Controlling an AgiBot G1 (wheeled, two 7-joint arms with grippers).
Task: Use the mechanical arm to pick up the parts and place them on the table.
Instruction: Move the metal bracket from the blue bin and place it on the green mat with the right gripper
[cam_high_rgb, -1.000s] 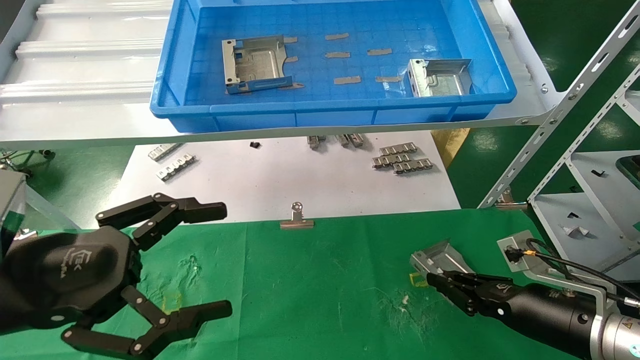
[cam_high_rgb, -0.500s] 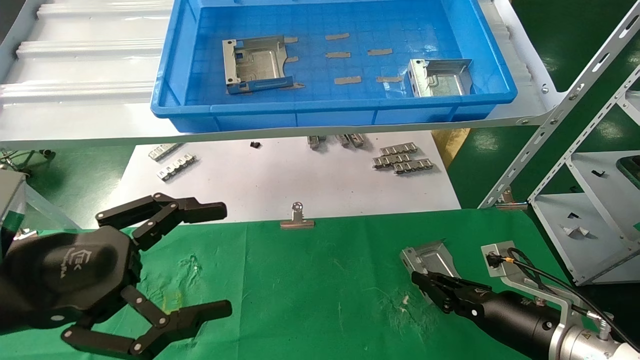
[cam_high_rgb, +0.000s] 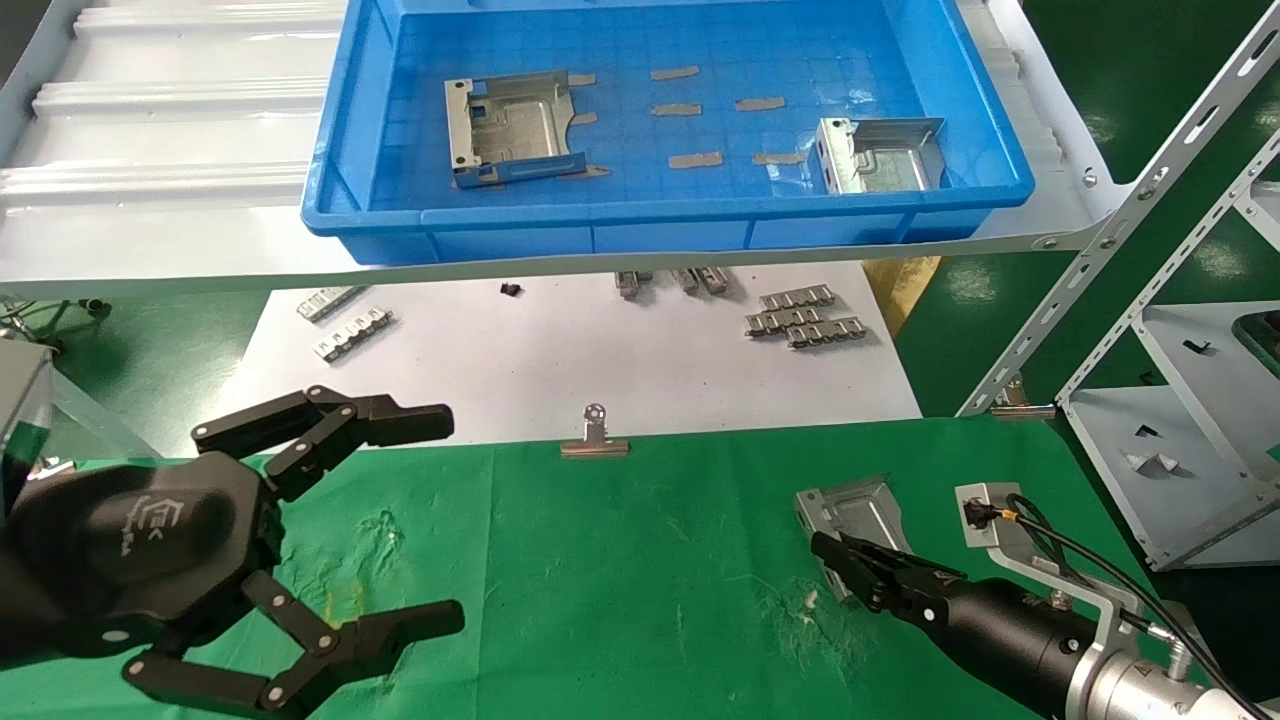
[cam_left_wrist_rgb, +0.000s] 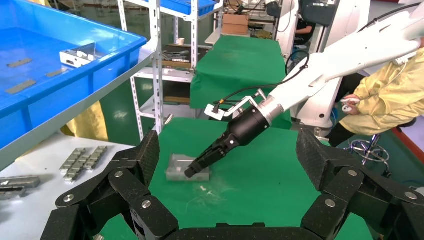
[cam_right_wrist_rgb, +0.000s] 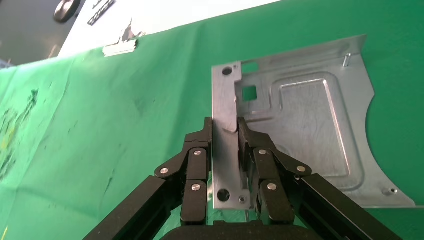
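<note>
I should open my right gripper: the sheet-metal part, flat against the green cloth in the right wrist view, would rest there.
My right gripper (cam_high_rgb: 822, 548) is shut on the upturned side flange of a silver sheet-metal part (cam_high_rgb: 850, 508), low over the right side of the green table (cam_high_rgb: 640, 560). In the right wrist view the black fingers (cam_right_wrist_rgb: 197, 165) pinch the flange on both sides, and the part (cam_right_wrist_rgb: 305, 120) lies flat against the cloth. The left wrist view shows the part (cam_left_wrist_rgb: 176, 165) at cloth level with the right gripper (cam_left_wrist_rgb: 192, 172) on it. Two more parts (cam_high_rgb: 510, 125) (cam_high_rgb: 880, 155) lie in the blue bin (cam_high_rgb: 660, 235). My left gripper (cam_high_rgb: 445, 518) is open and empty at the near left.
The blue bin sits on a white raised shelf (cam_high_rgb: 150, 180). Below it is a white paper sheet (cam_high_rgb: 560, 360) with small toothed strips (cam_high_rgb: 805, 320) and a binder clip (cam_high_rgb: 594, 435) at its edge. A metal rack (cam_high_rgb: 1150, 300) stands to the right.
My right gripper has moved left with the part in it, and the part now covers the small yellow mark on the cloth. The left arm has not moved.
</note>
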